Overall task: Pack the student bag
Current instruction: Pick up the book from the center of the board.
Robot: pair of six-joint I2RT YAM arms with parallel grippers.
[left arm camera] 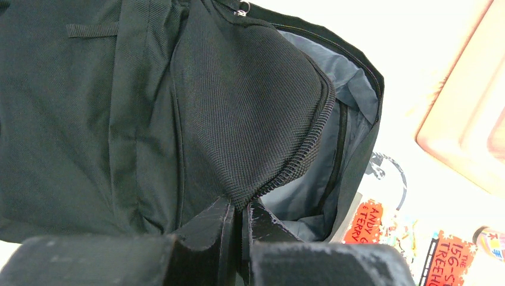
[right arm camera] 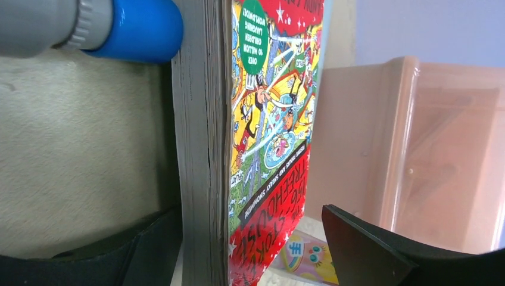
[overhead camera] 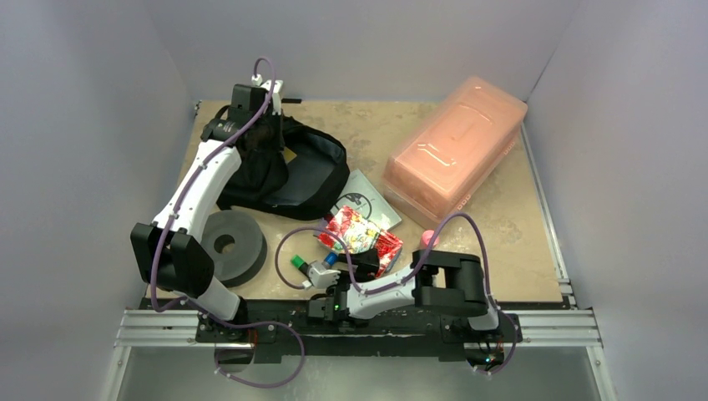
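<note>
The thick book (overhead camera: 361,237) would stay put and my right gripper would lift away empty, as one open finger is well off the cover.
The black student bag (overhead camera: 284,171) lies at the back left with its main pocket gaping and the grey lining showing (left arm camera: 351,95). My left gripper (left arm camera: 243,208) is shut on the zipper edge of the bag's front flap and holds it up (overhead camera: 265,138). A thick book with a red and green cartoon cover (overhead camera: 361,238) lies near the front middle. My right gripper (right arm camera: 247,214) is open and straddles the book (right arm camera: 268,119). One finger rests against the page block; the other finger (right arm camera: 369,250) stands apart from the cover.
A translucent pink box (overhead camera: 455,150) stands at the back right. A grey foam ring (overhead camera: 227,245) lies front left. A white booklet (overhead camera: 367,200), a blue-capped marker (right arm camera: 143,27), a green-capped marker (overhead camera: 298,261) and a small pink item (overhead camera: 428,239) lie around the book.
</note>
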